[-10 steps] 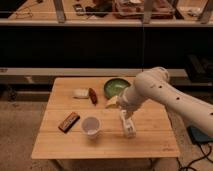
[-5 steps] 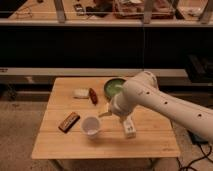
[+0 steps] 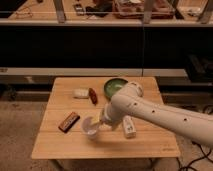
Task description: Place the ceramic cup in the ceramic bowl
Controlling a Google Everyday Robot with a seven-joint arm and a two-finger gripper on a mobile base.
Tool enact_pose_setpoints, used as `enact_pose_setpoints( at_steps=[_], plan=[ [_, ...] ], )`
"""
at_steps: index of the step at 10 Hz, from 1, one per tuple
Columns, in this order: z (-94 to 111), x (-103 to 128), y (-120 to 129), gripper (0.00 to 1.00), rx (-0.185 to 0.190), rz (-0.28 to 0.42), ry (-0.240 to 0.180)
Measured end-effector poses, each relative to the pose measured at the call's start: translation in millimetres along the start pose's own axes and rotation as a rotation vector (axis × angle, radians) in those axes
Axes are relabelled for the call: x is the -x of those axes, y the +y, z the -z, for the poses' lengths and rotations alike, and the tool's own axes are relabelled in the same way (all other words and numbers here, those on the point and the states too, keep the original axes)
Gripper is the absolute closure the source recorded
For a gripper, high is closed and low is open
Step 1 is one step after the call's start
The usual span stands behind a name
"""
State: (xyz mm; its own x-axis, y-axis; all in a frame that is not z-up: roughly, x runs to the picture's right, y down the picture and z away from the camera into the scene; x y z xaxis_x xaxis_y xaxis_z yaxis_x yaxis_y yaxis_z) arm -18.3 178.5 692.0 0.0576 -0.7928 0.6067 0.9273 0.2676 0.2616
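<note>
Next, the gripper grabs the ceramic cup by its rim [image 3: 90, 121], to put the cup in the ceramic bowl [image 3: 115, 87].
The ceramic cup [image 3: 90, 128], small and white, stands upright on the wooden table [image 3: 55, 145] left of centre near the front. My gripper [image 3: 100, 121] is right at the cup's right rim, open, with its tip over or against that rim; I cannot tell whether a finger is inside the cup. The white arm reaches in from the lower right. Behind the arm's elbow, at the table's back edge, sits the green ceramic bowl [image 3: 115, 87], partly covered by the arm.
A white tube-shaped bottle [image 3: 129, 126] lies just right of the gripper, under the arm. A brown bar [image 3: 69, 121] lies left of the cup. A white packet [image 3: 81, 93] and a reddish-brown item [image 3: 93, 95] lie at the back left. Dark shelving stands behind the table.
The arm has swung left and down, carrying the gripper from above the bottle to the cup's right rim. The cup and the other objects have stayed where they were.
</note>
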Motion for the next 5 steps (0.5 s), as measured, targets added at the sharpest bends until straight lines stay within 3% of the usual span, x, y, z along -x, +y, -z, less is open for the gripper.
enact_pose_setpoints(
  at_steps=[5],
  plan=[
    [-38.6,-6.1,12.5,0.35,-0.062,-0.088,-0.009]
  ],
)
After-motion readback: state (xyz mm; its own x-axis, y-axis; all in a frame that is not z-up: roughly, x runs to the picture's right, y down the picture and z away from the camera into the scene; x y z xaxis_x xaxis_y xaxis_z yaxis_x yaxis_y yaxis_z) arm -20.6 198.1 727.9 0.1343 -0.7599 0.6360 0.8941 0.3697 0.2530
